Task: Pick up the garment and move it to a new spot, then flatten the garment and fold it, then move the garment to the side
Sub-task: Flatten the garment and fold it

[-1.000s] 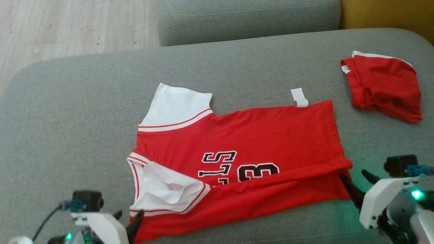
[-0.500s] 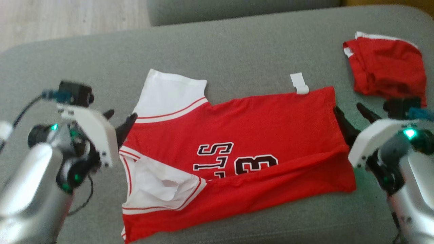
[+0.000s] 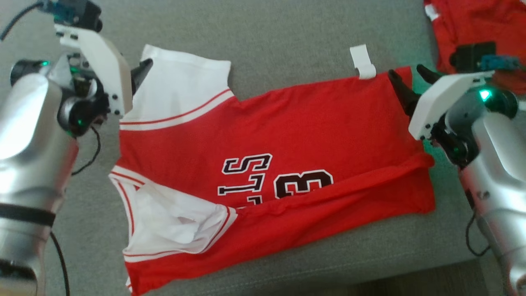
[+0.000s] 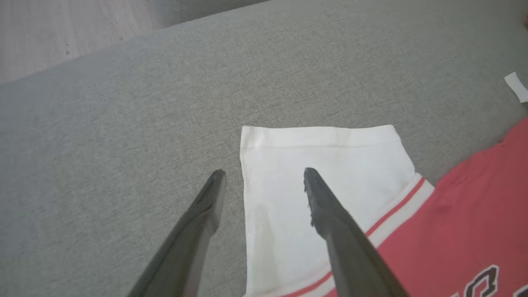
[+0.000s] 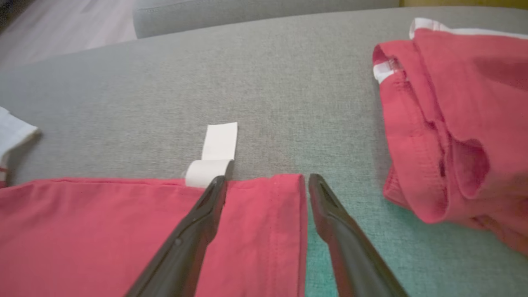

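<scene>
The jersey's far long side needs to be folded in toward the robot's base, so the robot's right gripper should next grab it by its red hem corner beside the white label.
The garment (image 3: 287, 131) is a red jersey with white sleeves and black lettering, lying flat on the grey sofa cushion (image 3: 287, 33). Its near long edge is folded up over the middle. My left gripper (image 3: 137, 70) stands open at the far white sleeve (image 3: 181, 86). In the left wrist view the left gripper (image 4: 264, 173) straddles the outer edge of that sleeve (image 4: 330, 156), one finger over the cloth and one over the cushion. My right gripper (image 3: 405, 70) is open at the far hem corner; in the right wrist view the right gripper (image 5: 267, 178) straddles that corner, beside the white label (image 5: 218, 144).
A second red garment (image 3: 481, 24) lies bunched at the far right, close behind my right wrist, and fills the right side (image 5: 453, 115) of that wrist's view. The cushion's front edge (image 3: 370, 267) runs along the bottom. Wood floor (image 4: 62, 29) lies beyond the cushion.
The head camera has tilted down and closer. Both arms moved from the jersey's near corners to its far edge, left to the far sleeve, right to the far hem corner. Both stayed open.
</scene>
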You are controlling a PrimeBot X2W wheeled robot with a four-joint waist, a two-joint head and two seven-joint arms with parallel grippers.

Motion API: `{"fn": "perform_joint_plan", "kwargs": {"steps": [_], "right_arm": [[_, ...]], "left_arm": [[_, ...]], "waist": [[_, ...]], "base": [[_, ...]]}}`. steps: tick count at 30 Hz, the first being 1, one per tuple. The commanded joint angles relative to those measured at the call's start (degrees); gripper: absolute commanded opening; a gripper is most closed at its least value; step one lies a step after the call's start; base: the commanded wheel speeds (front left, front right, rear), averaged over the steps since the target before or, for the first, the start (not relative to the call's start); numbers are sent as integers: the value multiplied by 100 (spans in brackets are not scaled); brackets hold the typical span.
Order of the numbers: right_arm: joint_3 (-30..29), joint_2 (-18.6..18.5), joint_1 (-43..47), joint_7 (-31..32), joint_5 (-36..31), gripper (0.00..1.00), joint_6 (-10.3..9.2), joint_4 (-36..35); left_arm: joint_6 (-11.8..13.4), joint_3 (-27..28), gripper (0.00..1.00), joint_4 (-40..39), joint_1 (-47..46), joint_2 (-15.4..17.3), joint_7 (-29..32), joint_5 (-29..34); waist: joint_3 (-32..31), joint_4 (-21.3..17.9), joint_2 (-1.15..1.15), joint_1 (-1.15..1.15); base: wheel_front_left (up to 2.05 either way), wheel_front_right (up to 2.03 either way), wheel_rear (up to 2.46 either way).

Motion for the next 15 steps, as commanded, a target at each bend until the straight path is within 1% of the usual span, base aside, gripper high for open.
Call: {"fn": "perform_joint_plan", "kwargs": {"steps": [1,6,15], "right_arm": [[115,1,-184,-20,40,100,-4,-75],[456,62,-574,-98,267,100,-4,335],[1193,15,-774,-162,773,100,-4,521]], "left_arm": [[-29,162,100,-53,-394,197,10,43],[-88,-62,100,494,-931,175,35,26],[-104,-385,100,1027,-1282,186,160,-155]], "waist": [[237,-117,0,-2],[522,-233,0,-2],[672,-351,0,-2]], "base": [[0,0,0],[0,0,0],[0,0,0]]}}
